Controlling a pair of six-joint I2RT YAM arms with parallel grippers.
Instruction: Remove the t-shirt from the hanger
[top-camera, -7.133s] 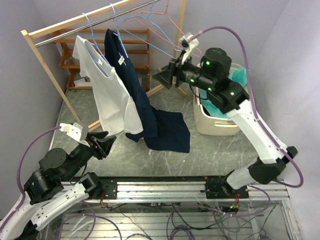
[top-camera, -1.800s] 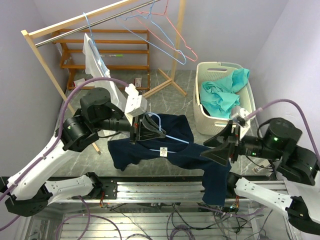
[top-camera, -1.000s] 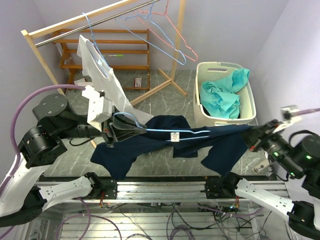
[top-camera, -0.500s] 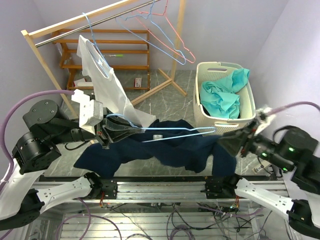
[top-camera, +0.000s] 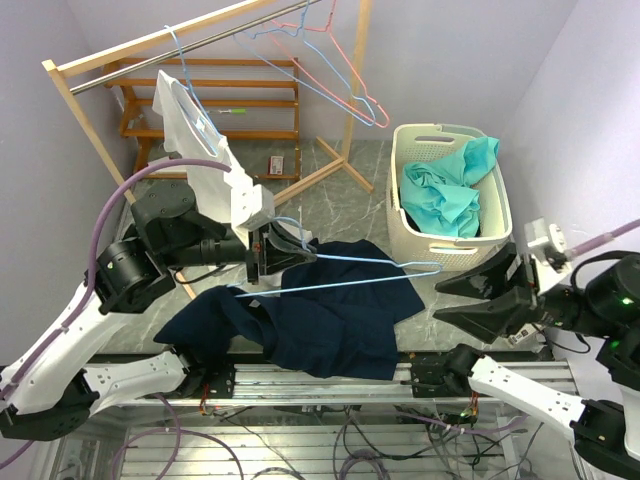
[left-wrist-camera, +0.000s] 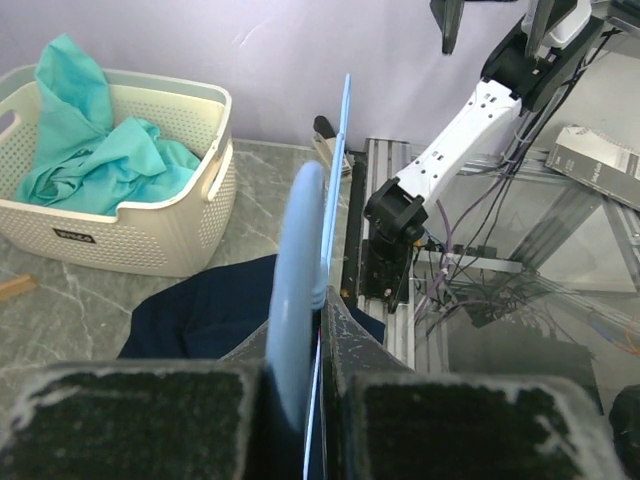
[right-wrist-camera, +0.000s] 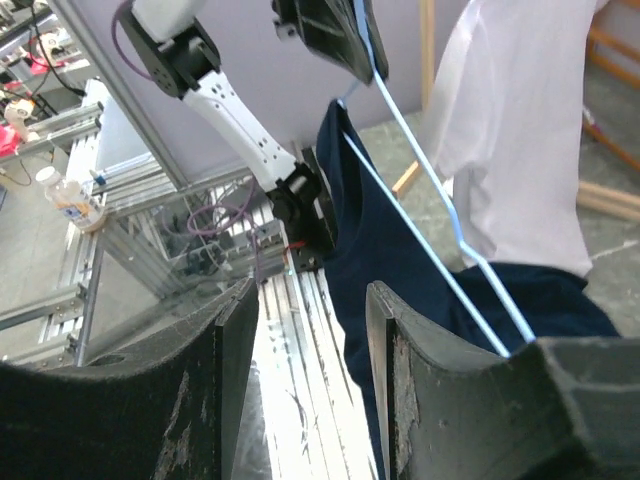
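The hanger should be grabbed by its bare tip (top-camera: 435, 268) (right-wrist-camera: 517, 338) with my right gripper next, away from my left gripper. The hanger's hook then stays free to hang on the bar.
My left gripper (top-camera: 272, 251) is shut on the hook end of a light blue wire hanger (top-camera: 360, 272), which sticks out to the right above the table. The navy t-shirt (top-camera: 310, 320) lies slumped on the table under the hanger. One fold of the t-shirt (right-wrist-camera: 385, 230) still rises to the hanger's end near the left gripper. In the left wrist view the hanger (left-wrist-camera: 300, 250) is pinched between the fingers of my left gripper (left-wrist-camera: 305, 330). My right gripper (top-camera: 465, 301) is open and holds nothing, just right of the hanger's tip. In its wrist view the right gripper (right-wrist-camera: 310, 290) shows only air between its fingers.
A white t-shirt (top-camera: 200, 150) hangs on the wooden rack (top-camera: 95, 60) at back left, with several bare hangers (top-camera: 330, 70) on the rail. A cream basket (top-camera: 425, 250) holding teal cloth (top-camera: 445, 190) stands at right. The metal base rail (top-camera: 320, 375) runs along the front.
My right gripper opened and let go of the navy t-shirt. The shirt fell from stretched to slumped on the table. My left gripper moved right with the hanger.
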